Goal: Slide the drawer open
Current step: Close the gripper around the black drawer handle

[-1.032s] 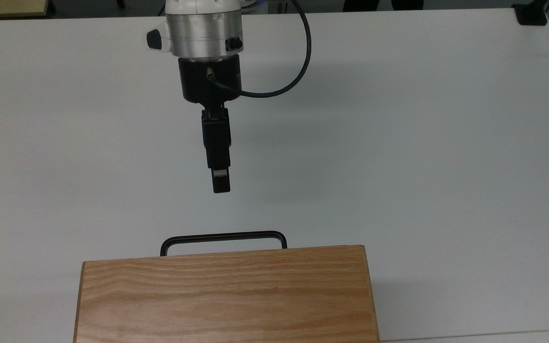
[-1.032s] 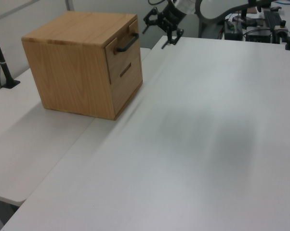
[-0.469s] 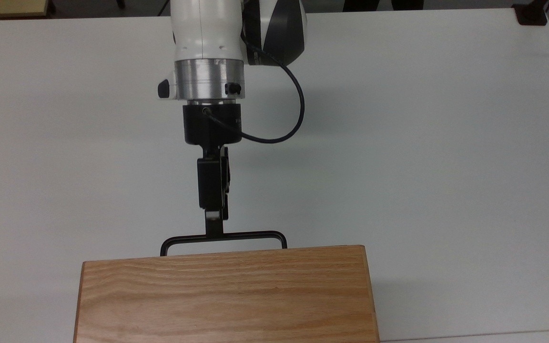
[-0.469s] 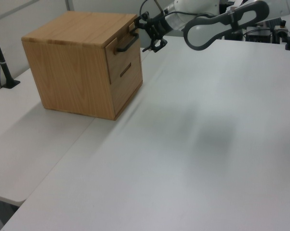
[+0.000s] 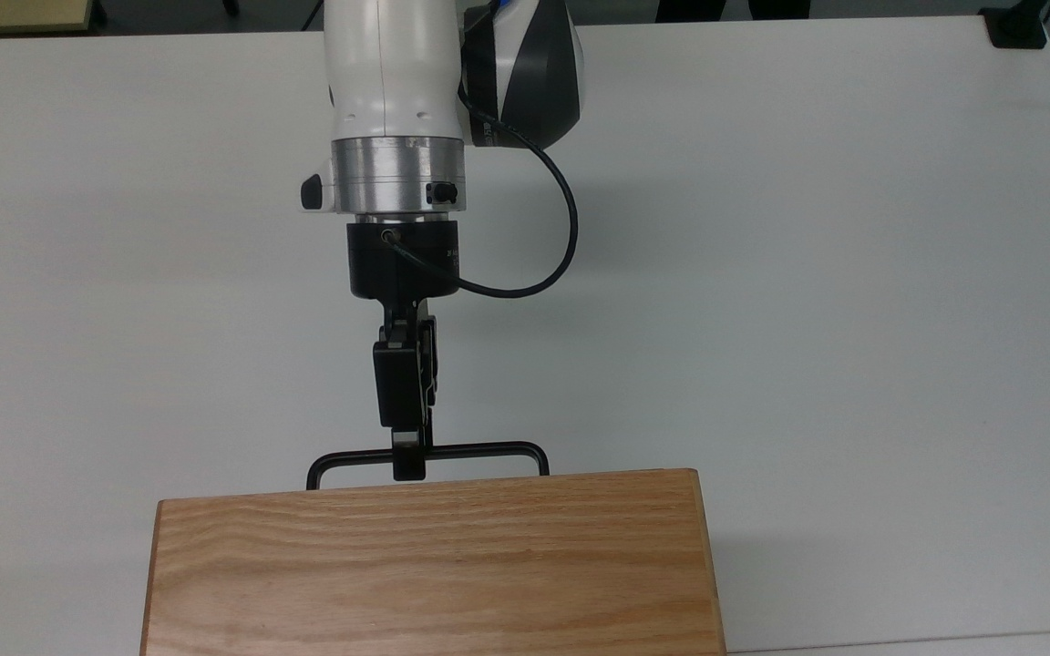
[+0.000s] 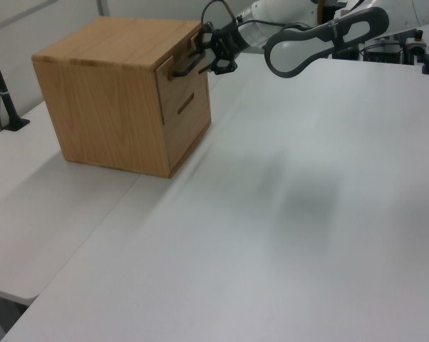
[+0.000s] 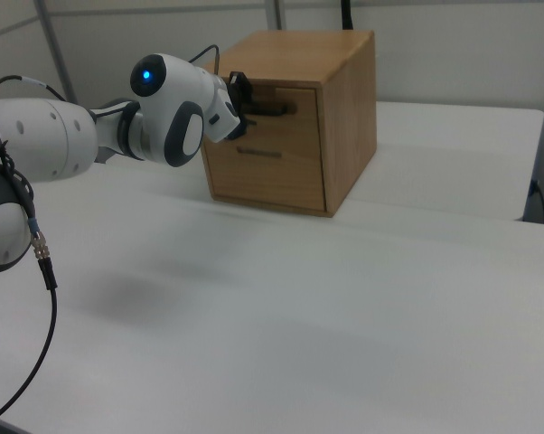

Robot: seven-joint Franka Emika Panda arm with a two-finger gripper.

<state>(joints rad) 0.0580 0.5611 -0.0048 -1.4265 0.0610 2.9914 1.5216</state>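
My gripper needs to slide the drawer open next, so it should take hold of the drawer's black handle [image 6: 190,65] by the middle of its bar.
The drawer [image 6: 180,87] is the upper front panel of the oak cabinet [image 5: 434,569] and sits flush with the cabinet face. Its black bar handle [image 5: 479,448] sticks out towards the arm. My gripper [image 5: 407,463] reaches the middle of the handle [image 6: 188,65] from the table side, open, with one finger above the bar and one below it. In the right view the gripper [image 7: 245,107] is at the drawer [image 7: 286,131] front, partly hidden behind the white arm.
A lower panel with a slot [image 6: 186,105] sits under the drawer. The cabinet stands near the edge of the white table [image 5: 808,273]. A black cable [image 5: 561,228] loops off the wrist. A black post [image 6: 4,92] stands at the left view's left.
The arm has travelled across the table towards the cabinet. The gripper, which hung well short of the handle a second ago, now has its tips over the bar.
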